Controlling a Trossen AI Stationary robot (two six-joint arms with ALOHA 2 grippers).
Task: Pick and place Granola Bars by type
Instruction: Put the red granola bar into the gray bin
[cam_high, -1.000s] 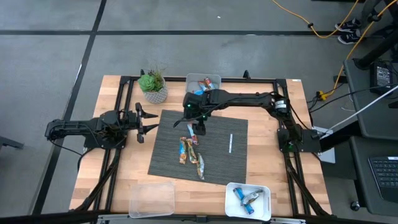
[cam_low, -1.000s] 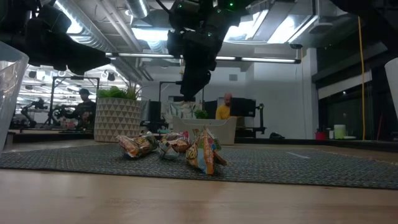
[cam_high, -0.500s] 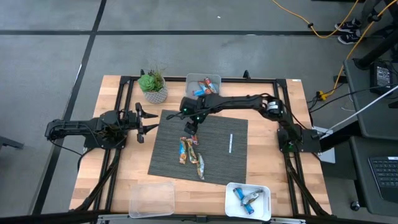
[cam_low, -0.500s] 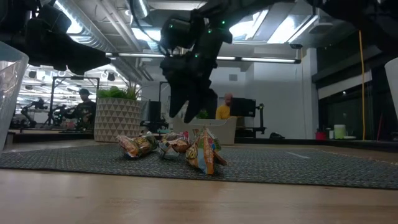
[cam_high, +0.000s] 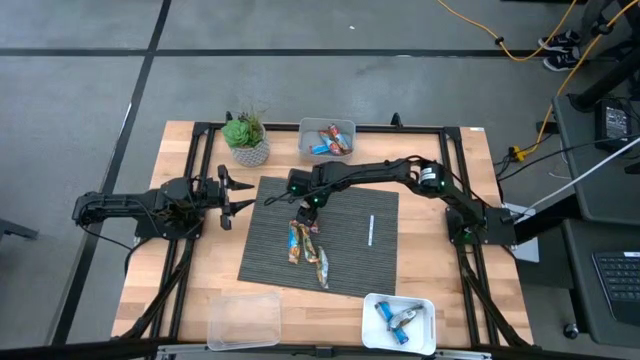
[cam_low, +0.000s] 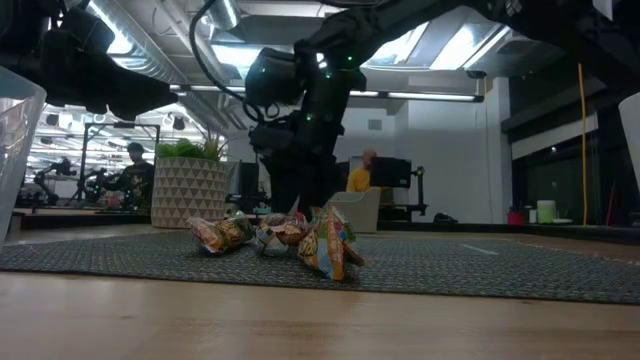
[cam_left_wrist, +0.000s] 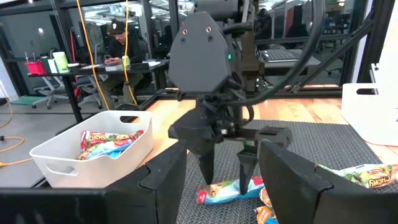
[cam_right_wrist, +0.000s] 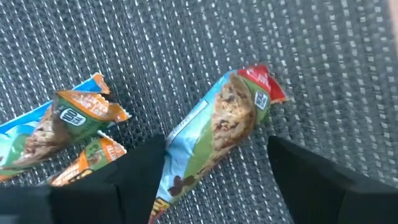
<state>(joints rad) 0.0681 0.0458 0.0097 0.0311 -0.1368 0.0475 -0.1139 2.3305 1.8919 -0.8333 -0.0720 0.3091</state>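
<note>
The fingers of my right gripper reach down beside the bar in the right wrist view, so it is time to close them on the blue bar (cam_right_wrist: 208, 134) with the red end.
My right gripper (cam_left_wrist: 225, 177) is open and points down over the mat's far left part (cam_high: 303, 203). Its fingers stand on either side of a blue granola bar with a red end (cam_right_wrist: 227, 121), which lies flat on the mat (cam_left_wrist: 224, 191). I see no touch between fingers and bar. Several more bars (cam_high: 305, 248) lie on the mat toward the near edge, some brownish-gold (cam_low: 325, 245). Another blue bar with an orange end (cam_right_wrist: 59, 121) lies close by. My left gripper (cam_high: 228, 195) waits open at the mat's left edge.
A white bin (cam_high: 327, 139) at the far edge holds blue-and-red bars. A white bin (cam_high: 400, 320) at the near right holds blue bars. A clear bin (cam_high: 245, 320) sits near left, a potted plant (cam_high: 246, 140) far left, and a thin white stick (cam_high: 370, 230) on the mat.
My right gripper has moved toward the table's left and come down, from well above the mat to the level of the bar with the red end. The bars have kept their places.
</note>
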